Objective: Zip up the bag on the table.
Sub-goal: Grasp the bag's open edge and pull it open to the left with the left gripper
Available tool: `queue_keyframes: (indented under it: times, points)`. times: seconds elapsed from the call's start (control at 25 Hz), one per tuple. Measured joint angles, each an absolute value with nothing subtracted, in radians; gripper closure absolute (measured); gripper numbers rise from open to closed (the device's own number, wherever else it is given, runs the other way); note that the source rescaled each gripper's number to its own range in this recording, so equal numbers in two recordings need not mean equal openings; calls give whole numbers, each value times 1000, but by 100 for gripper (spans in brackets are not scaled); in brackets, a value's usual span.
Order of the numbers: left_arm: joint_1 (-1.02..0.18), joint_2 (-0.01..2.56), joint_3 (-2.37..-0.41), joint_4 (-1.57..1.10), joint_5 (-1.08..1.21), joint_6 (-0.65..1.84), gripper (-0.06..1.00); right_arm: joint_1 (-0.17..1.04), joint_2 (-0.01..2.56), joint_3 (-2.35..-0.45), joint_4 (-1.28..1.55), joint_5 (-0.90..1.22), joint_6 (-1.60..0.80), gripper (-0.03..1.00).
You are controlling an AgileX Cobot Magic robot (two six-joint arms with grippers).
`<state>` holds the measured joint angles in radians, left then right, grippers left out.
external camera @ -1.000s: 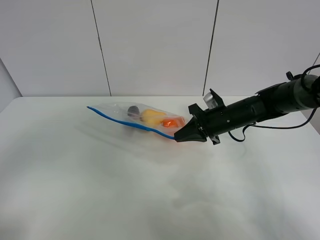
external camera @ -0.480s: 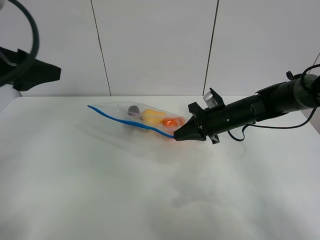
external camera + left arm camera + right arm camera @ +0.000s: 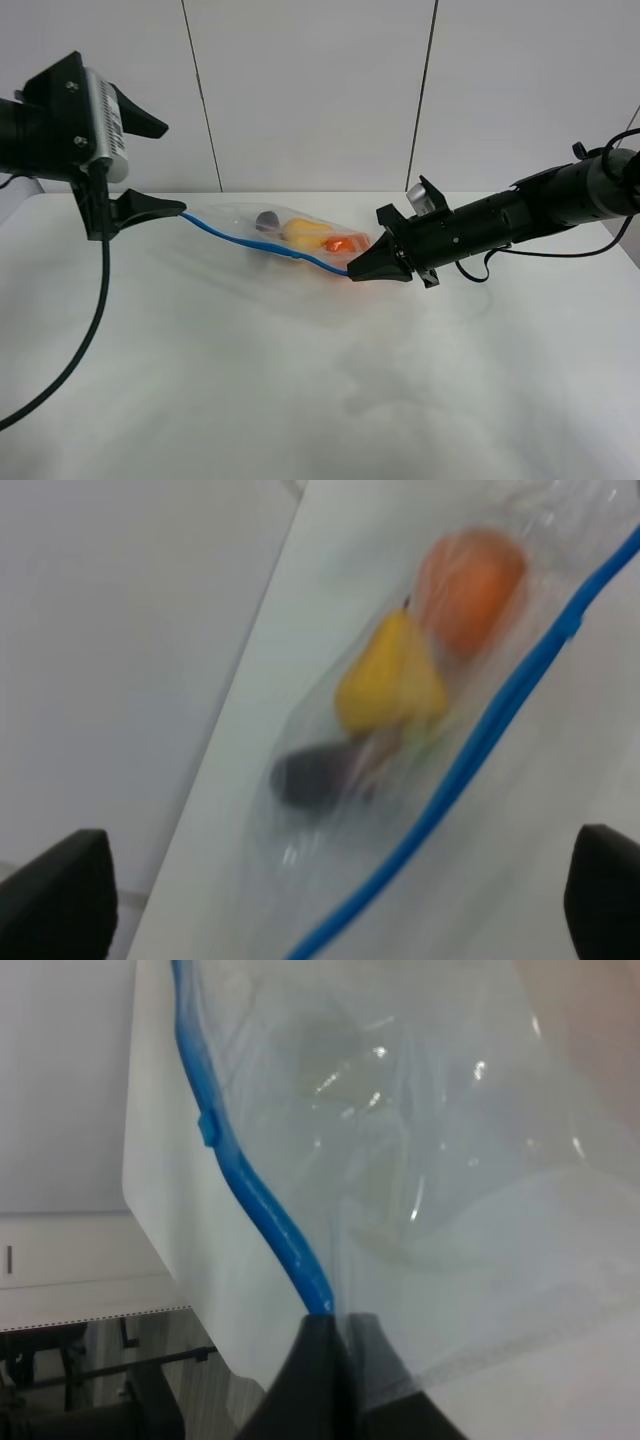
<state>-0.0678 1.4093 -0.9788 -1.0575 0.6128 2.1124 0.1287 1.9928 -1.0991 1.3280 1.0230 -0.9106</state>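
The left gripper grabs the blue strip by its small slider near my right gripper next, to zip up the clear bag (image 3: 262,228).
The clear bag (image 3: 262,228) lies on the white table (image 3: 300,390), its blue strip (image 3: 262,248) along the near edge. An eggplant (image 3: 267,221), a yellow pear (image 3: 303,233) and an orange (image 3: 343,243) show through it. My right gripper (image 3: 354,272) is shut on the strip's right end; in the right wrist view its closed fingers (image 3: 325,1375) pinch the strip (image 3: 262,1210). My left gripper (image 3: 174,168) is open and empty, just left of the bag's left end. The left wrist view shows the bag (image 3: 330,830), pear (image 3: 390,675) and strip (image 3: 470,755) between its spread fingers (image 3: 55,895).
A small blue tab (image 3: 207,1126) sits partway along the strip in the right wrist view. A white panelled wall (image 3: 310,90) stands behind the table. A black cable (image 3: 70,340) hangs from the left arm over the table's left side.
My left arm has come into view from the left and moved right, up to the bag's left end, gripper open. The right gripper and bag have stayed put.
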Motion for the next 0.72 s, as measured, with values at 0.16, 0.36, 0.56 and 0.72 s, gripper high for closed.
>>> queue_keyframes:
  times: [0.16, 0.36, 0.56, 0.72]
  points:
    - [-210, 1463, -980, -1074, 525, 2126, -6, 129, 1993, -1099, 1335, 1021, -911, 97]
    - [-356, 1565, -981, -1078, 396, 2127, -6, 129, 1993, -1099, 1341, 1021, -911, 97]
    - [-449, 1678, -981, -1079, 243, 2127, -6, 129, 1993, -1099, 1344, 1021, -911, 97]
    - [-499, 1752, -981, -1079, 112, 2127, 2, 129, 1993, -1099, 1344, 1021, -911, 97]
